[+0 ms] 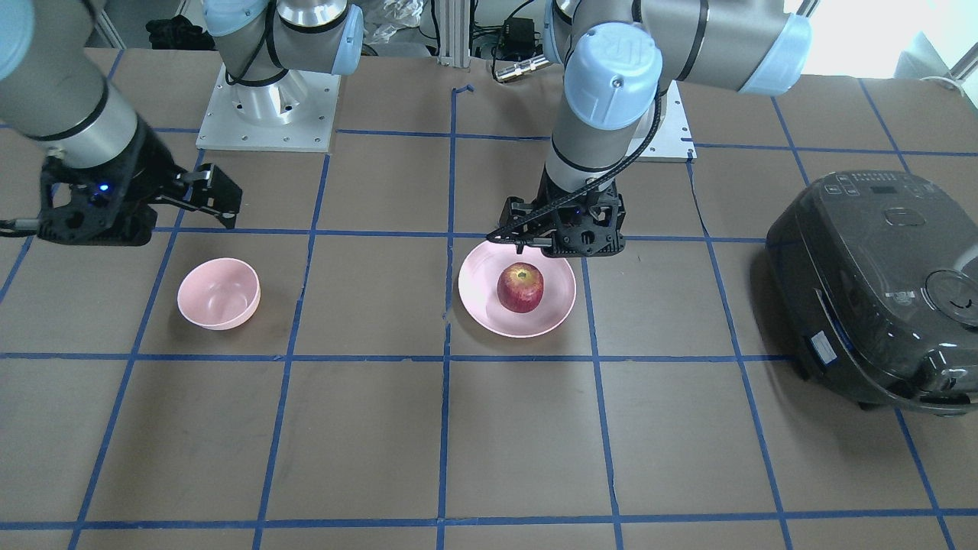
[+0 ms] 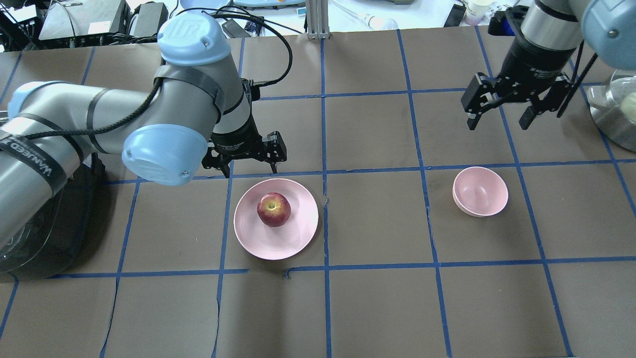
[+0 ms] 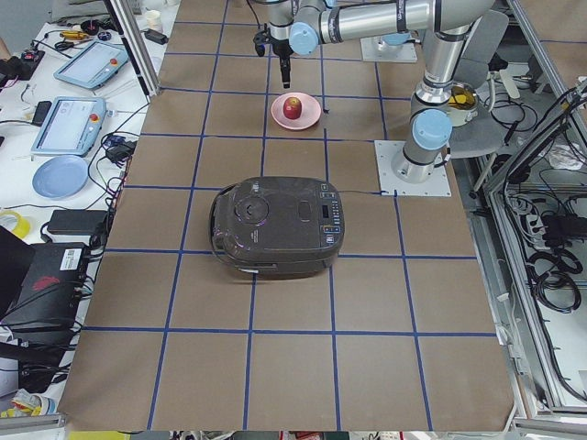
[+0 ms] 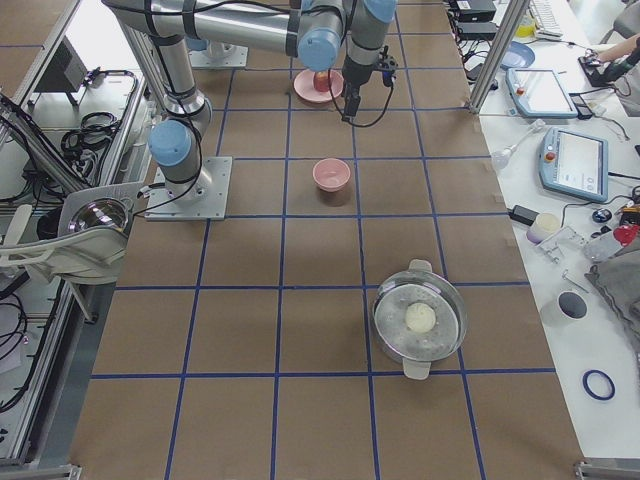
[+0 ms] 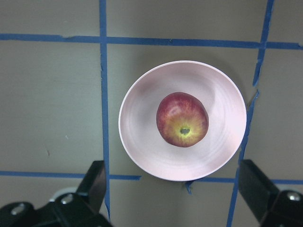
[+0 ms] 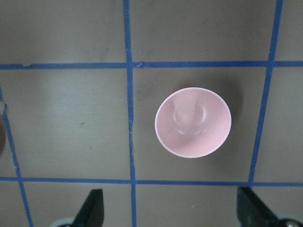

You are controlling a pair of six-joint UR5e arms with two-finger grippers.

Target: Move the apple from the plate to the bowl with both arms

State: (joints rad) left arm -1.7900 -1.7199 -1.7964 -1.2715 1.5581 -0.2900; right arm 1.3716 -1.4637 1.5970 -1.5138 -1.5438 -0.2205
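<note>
Next, my left gripper grabs the dark-red apple by its round sides to transfer the apple from plate to bowl.
The dark-red apple sits stem-up in the middle of the wide pale-pink plate. My left gripper is open and empty, above the plate's edge on the robot's side and apart from the apple. The small deep pink bowl stands empty about two grid squares away. My right gripper is open and empty, raised above the table on the bowl's robot side.
A dark rice cooker stands at the table's end on my left arm's side. A metal pot with a pale round thing in it stands beyond the bowl on my right side. Blue tape lines grid the brown tabletop.
</note>
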